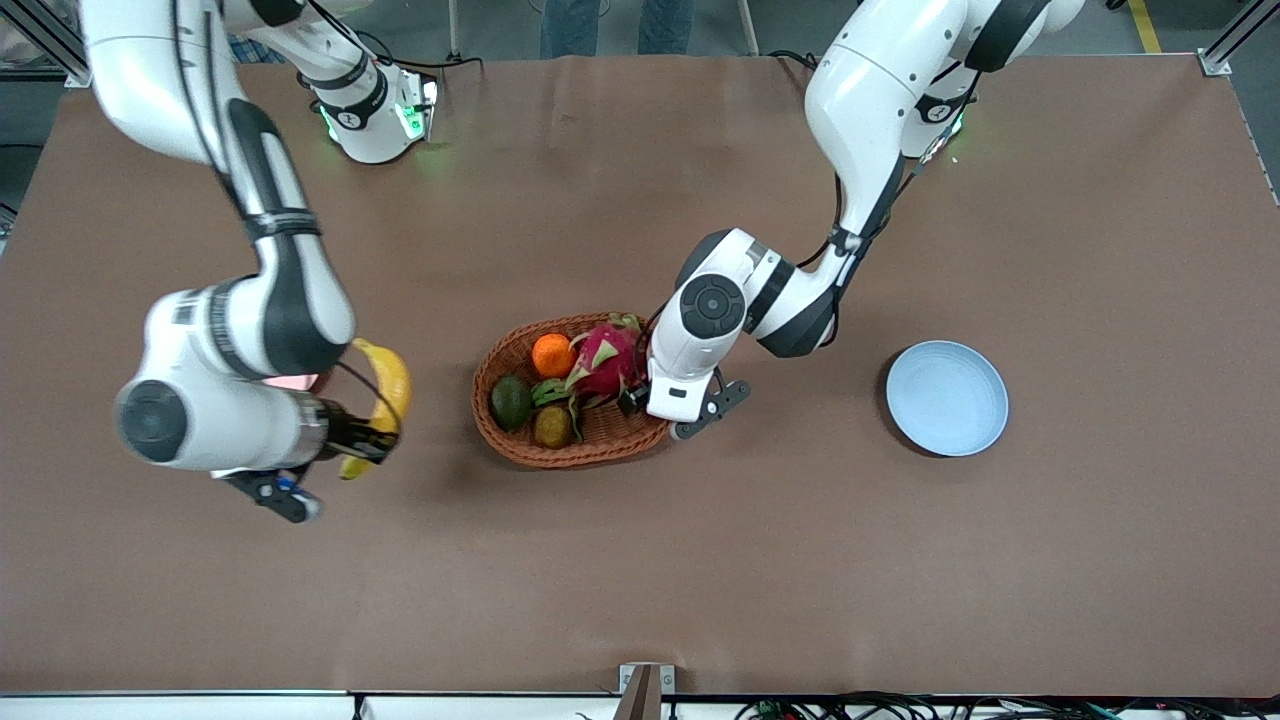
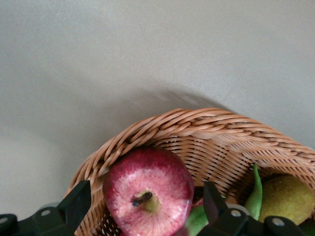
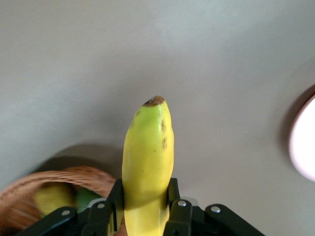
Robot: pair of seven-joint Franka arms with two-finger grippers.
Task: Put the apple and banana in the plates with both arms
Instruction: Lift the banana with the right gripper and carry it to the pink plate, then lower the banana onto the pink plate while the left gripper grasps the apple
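Observation:
The left gripper grabs the apple by its round red body [image 2: 147,189] next, to put the apple on the pale blue plate.
The dark red apple [image 2: 147,194] lies in the wicker basket [image 1: 520,452] at its rim; in the front view the left hand hides it. My left gripper [image 2: 145,196] is open, one finger on each side of the apple with gaps, down in the basket at the end toward the left arm [image 1: 632,400]. My right gripper [image 1: 365,437] is shut on the yellow banana [image 1: 387,383], held in the air between the basket and the pink plate [image 1: 300,381], which is mostly hidden under the right arm. The banana [image 3: 147,162] and the plate's edge [image 3: 304,140] show in the right wrist view. The pale blue plate [image 1: 946,397] lies toward the left arm's end.
The basket also holds a magenta dragon fruit [image 1: 607,358], an orange [image 1: 552,355], a dark green fruit [image 1: 511,401] and a yellow-brown fruit [image 1: 552,426]. Bare brown table lies around the basket and both plates.

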